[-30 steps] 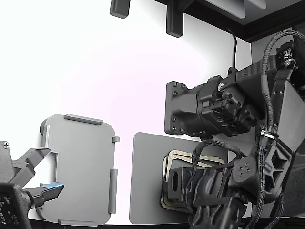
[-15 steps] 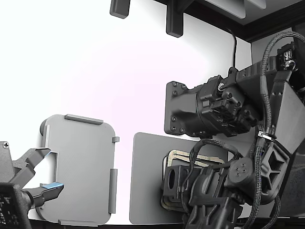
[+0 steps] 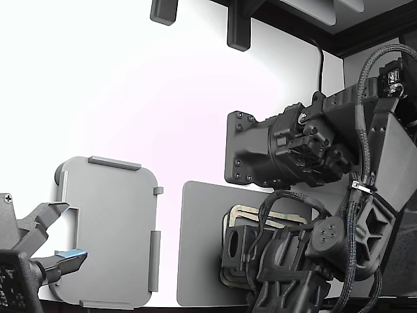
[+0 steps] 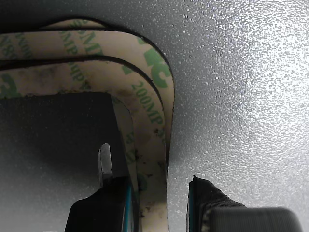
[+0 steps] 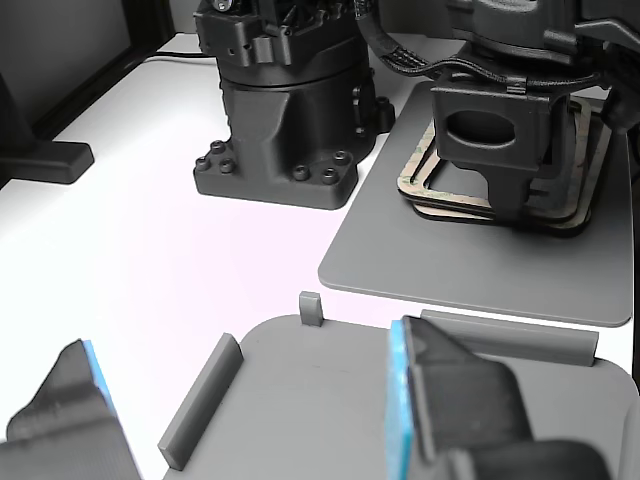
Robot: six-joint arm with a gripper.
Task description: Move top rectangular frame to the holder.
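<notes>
I should next grab the top rectangular frame's side bar [image 4: 153, 205] with my gripper, beside the green-printed corner, so that the frame can go into the holder.
A stack of tan-beige rectangular frames [image 3: 251, 213] lies on a dark grey mat [image 3: 199, 248] at the exterior view's lower right. The top frame [image 4: 145, 121] shows faint green print. My gripper [image 4: 152, 195] is down at the stack and open. Its two fingers straddle one side bar of the top frame, one finger [image 4: 113, 198] inside the opening and one outside, with a gap left at the outer finger. The light grey holder [image 3: 111, 228], with raised tabs on its edges, lies bare at the exterior view's lower left. It also shows in the other view [image 5: 320, 400].
A second arm's gripper [image 3: 55, 238] with blue pads hangs open over the holder's near edge. My arm's black base [image 5: 285, 110] stands beside the mat [image 5: 400, 250]. Dark brackets [image 3: 238, 29] hang at the back.
My arm and gripper have shifted slightly left and down over the stack. The frames, the holder and the second arm have not moved.
</notes>
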